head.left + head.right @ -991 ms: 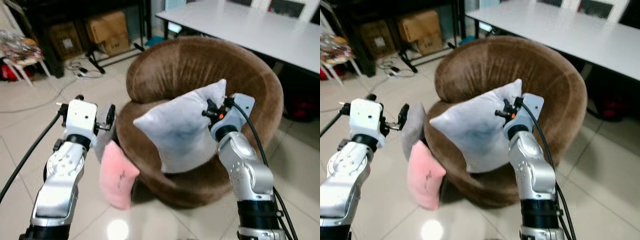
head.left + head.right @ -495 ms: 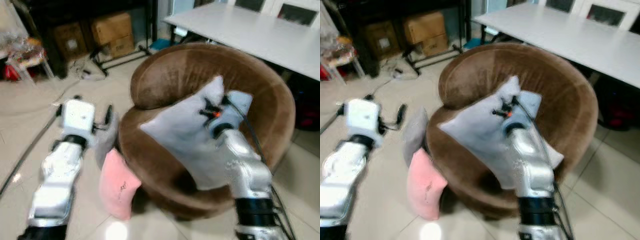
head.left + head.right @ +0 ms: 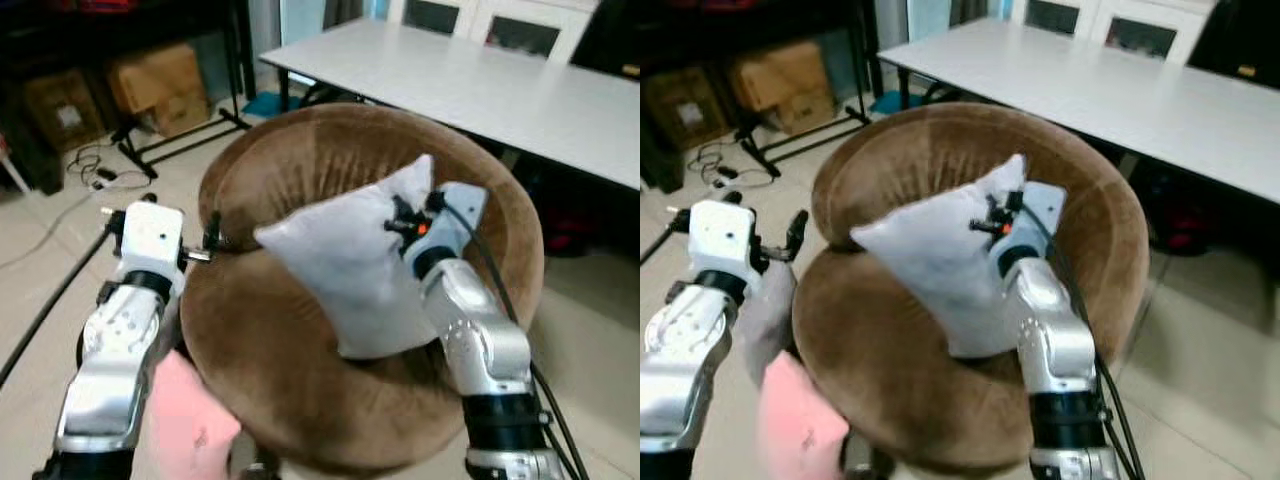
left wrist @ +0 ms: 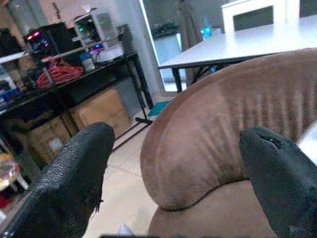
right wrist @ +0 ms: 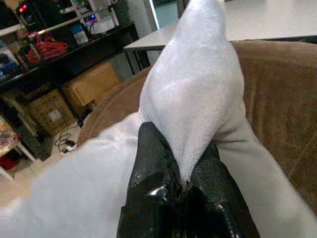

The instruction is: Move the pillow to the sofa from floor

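Note:
The grey pillow needs to settle onto the brown sofa (image 3: 270, 365). My left gripper needs to reach the pillow and grab its free side edge (image 3: 274, 246) for that.
A pale grey pillow (image 3: 345, 270) hangs above the seat of the round brown sofa (image 3: 270, 365), its lower edge close to the cushion. My right gripper (image 3: 402, 217) is shut on the pillow's upper corner; in the right wrist view the black fingers (image 5: 153, 163) pinch the fabric (image 5: 193, 89). My left gripper (image 3: 212, 236) is open beside the sofa's left rim, holding nothing, with the brown backrest (image 4: 208, 124) between its fingers (image 4: 74, 183).
A pink pillow (image 3: 185, 430) lies on the floor at the sofa's left front, with a grey one (image 3: 765, 310) beside it under my left arm. A white table (image 3: 480, 85) stands behind the sofa. Cardboard boxes (image 3: 160, 80) and cables (image 3: 100, 170) are at the back left.
The whole view has shifted closer to the sofa. The pillow, still in my right gripper, now hangs further over the seat. My left gripper has come up against the sofa's left rim.

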Controlling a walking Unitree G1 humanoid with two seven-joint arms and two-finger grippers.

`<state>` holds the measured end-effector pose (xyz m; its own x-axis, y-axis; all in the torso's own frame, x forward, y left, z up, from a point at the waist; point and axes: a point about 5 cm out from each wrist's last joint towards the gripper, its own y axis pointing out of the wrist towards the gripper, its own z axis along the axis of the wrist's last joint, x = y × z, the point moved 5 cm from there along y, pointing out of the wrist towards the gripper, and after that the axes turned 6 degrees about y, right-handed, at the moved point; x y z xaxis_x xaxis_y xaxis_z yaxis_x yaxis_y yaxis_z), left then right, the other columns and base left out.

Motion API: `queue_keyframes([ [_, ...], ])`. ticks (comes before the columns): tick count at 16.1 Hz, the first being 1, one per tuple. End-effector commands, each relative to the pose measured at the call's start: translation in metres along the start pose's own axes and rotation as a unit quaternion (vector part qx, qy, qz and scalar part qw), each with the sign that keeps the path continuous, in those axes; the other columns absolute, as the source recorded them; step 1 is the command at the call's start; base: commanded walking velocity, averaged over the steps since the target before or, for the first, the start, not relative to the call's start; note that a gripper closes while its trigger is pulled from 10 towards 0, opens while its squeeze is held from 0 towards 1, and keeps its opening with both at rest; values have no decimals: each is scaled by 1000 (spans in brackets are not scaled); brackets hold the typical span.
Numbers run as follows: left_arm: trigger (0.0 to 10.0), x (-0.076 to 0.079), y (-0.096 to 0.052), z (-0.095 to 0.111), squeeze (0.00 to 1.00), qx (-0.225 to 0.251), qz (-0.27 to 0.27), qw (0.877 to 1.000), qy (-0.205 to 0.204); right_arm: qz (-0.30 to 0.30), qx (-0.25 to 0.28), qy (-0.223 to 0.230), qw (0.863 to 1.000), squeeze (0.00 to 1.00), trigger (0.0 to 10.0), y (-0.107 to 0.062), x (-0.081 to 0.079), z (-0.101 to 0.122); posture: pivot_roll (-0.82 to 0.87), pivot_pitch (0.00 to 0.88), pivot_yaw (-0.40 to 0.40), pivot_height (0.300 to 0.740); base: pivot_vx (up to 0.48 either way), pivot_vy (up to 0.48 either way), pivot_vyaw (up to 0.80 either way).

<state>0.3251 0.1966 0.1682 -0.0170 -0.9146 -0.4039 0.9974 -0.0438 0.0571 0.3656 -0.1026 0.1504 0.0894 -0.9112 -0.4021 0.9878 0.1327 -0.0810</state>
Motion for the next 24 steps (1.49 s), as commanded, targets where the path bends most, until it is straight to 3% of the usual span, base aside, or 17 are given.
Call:
queue_keyframes([
  [1, 10000, 9, 1, 5, 0, 9, -15, 1000, 2, 2, 42, -5, 999, 0, 10000, -1, 2, 23, -42, 0, 4, 740, 270, 0, 0],
  [4, 10000, 24, -1, 1, 0, 4, -93, 994, 50, 20, 30, -8, 999, 0, 10000, -1, -4, 19, -30, 0, -6, 740, 0, 0, 0],
  [6, 10000, 37, 0, -7, 0, -16, -177, 979, 97, 26, 24, -11, 999, 0, 10000, -1, -7, 16, -30, 0, -6, 740, 0, 0, 0],
  [8, 10000, 39, 7, -6, 0, -6, -194, 975, 106, 29, 21, -11, 999, 0, 10000, -1, -8, 15, -21, 0, -12, 740, 0, 0, 0],
  [9, 10000, 40, 13, 1, 1000, 12, -205, 975, 85, 32, 20, -12, 999, 0, 10000, -1, -9, 15, -21, 0, -12, 740, 0, 0, 0],
  [12, 10000, 47, 38, 32, 1000, 62, -264, 962, 44, 50, 16, -20, 998, 0, 10000, -1, -15, 14, -21, 0, -20, 740, 0, 0, 0],
  [14, 10000, 58, 49, 43, 1000, 71, -311, 948, -11, 57, 14, -24, 998, 0, 10000, -1, -18, 13, -21, 0, -20, 740, 0, 0, 0],
  [15, 10000, 72, 51, 34, 1000, 49, -355, 933, -21, 60, 14, -26, 998, 0, 10000, -1, -19, 13, -28, 0, -17, 740, 0, 0, 0],
  [17, 10000, 86, 49, 21, 1000, 18, -397, 916, -45, 63, 15, -27, 998, 0, 10000, -1, -21, 13, -36, 0, -10, 740, 0, 0, 0],
  [18, 10000, 100, 43, 13, 1000, -3, -433, 898, -79, 68, 15, -29, 997, 0, 10000, -2, -23, 13, -50, 0, 0, 740, 0, 0, 0],
  [22, 10000, 111, 45, -12, 1000, -45, -432, 894, -109, 89, 10, -34, 995, 0, 10000, -4, -31, 11, -50, 0, -2, 740, 0, 0, 0],
  [24, 10000, 113, 47, -28, 1000, -69, -425, 899, -84, 100, 4, -35, 994, 0, 10000, -3, -34, 9, -46, 0, -11, 740, 0, 0, 0],
])
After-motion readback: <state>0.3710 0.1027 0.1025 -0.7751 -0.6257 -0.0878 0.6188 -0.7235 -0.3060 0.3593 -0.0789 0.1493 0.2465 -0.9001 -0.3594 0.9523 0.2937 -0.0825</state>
